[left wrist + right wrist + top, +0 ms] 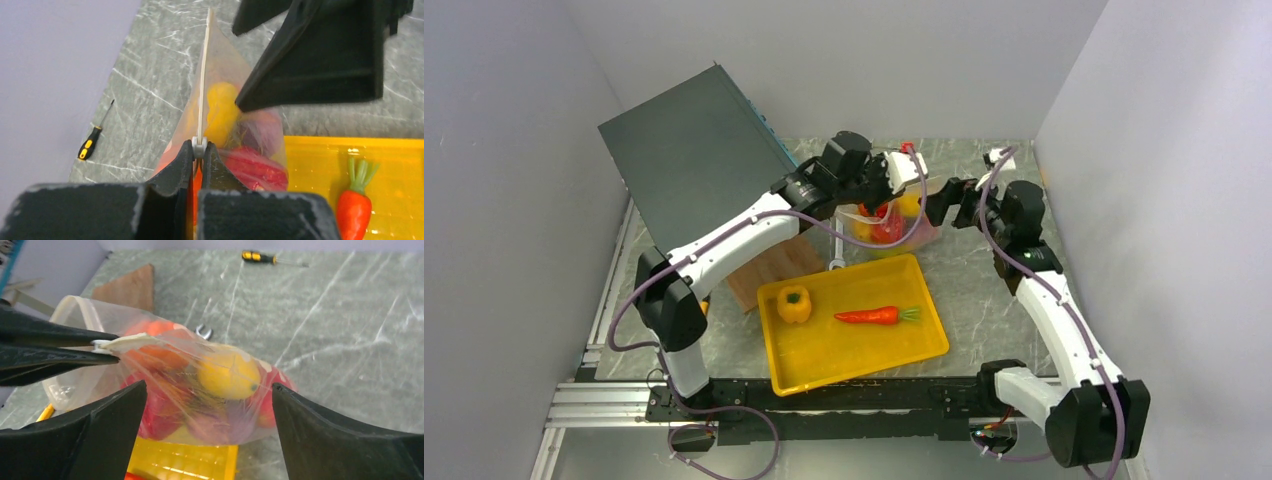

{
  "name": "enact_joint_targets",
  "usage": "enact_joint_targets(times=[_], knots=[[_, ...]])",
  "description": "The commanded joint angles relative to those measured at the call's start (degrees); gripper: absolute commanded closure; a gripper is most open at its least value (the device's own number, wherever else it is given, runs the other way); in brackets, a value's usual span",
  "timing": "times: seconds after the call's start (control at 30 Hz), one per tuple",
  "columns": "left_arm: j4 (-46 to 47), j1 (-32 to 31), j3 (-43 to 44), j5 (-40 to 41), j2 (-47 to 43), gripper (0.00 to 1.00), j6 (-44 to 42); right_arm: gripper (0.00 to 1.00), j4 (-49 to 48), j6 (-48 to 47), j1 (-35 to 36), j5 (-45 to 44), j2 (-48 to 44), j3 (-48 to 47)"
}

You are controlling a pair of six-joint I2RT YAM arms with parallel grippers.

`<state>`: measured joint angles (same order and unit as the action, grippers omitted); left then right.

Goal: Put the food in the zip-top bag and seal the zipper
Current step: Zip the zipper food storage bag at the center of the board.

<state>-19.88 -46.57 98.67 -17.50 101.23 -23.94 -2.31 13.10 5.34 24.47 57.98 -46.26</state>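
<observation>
My right gripper should next take hold of the zipper at the bag's far end [152,339]. The zipper's slider then stays free to seal the opening of the bag.
The zip-top bag [886,228] hangs just beyond the yellow tray [819,355], packed with red, yellow, orange and purple food [227,374]. My left gripper [200,147] is shut on the white slider of the zipper [202,85], which runs away from it as a thin strip. My right gripper [208,385] is open, its fingers [107,430] on either side of the bag's far end without pinching it. In the tray lie a yellow pepper [794,305] and a carrot [879,315]. Behind the left fingers [50,347] the bag's mouth edge curves in a loop.
A large dark panel [694,150] leans at the back left, over a wooden board [769,270]. A wrench [202,331] lies by the tray's far edge and a screwdriver [92,140] lies near the back wall. Walls close in on three sides.
</observation>
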Motion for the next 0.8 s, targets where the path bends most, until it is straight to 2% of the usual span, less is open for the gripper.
enact_joint_targets(times=[0.0, 0.07, 0.13, 0.23, 0.3, 0.5, 0.63, 0.77], knots=[[6.5, -2.6, 1.9, 12.6, 1.1, 1.00, 3.5, 0.00, 17.5, 14.2, 1.9, -12.7, 3.0, -8.6], [6.1, -2.6, 2.2, 15.6, 1.6, 1.00, 3.9, 0.00, 26.7, 21.3, 1.8, -16.4, 5.3, -14.4], [6.5, -2.6, 1.6, 17.3, 1.6, 1.00, 4.2, 0.00, 31.9, 23.6, 1.8, -14.7, 7.3, -18.4], [6.8, -2.7, 0.2, 17.3, 0.7, 1.00, 4.8, 0.00, 33.6, 26.6, 1.7, -12.0, 8.0, -19.7], [7.6, -2.7, -1.1, 17.3, -0.1, 1.00, 5.8, 0.00, 35.0, 31.6, 1.8, -15.8, 6.1, -18.7], [8.5, -3.5, -2.6, 17.3, -0.8, 1.00, 7.3, 0.00, 31.4, 44.2, 1.9, -19.5, -2.1, -12.4], [9.3, -3.9, -2.8, 18.9, -1.2, 1.00, 7.9, 0.05, 30.3, 50.6, 2.3, -18.3, -0.9, -12.4], [8.8, -4.1, -2.2, 15.9, -0.9, 1.00, 7.8, 0.12, 25.9, 55.6, 2.8, -19.1, 0.4, -12.1]])
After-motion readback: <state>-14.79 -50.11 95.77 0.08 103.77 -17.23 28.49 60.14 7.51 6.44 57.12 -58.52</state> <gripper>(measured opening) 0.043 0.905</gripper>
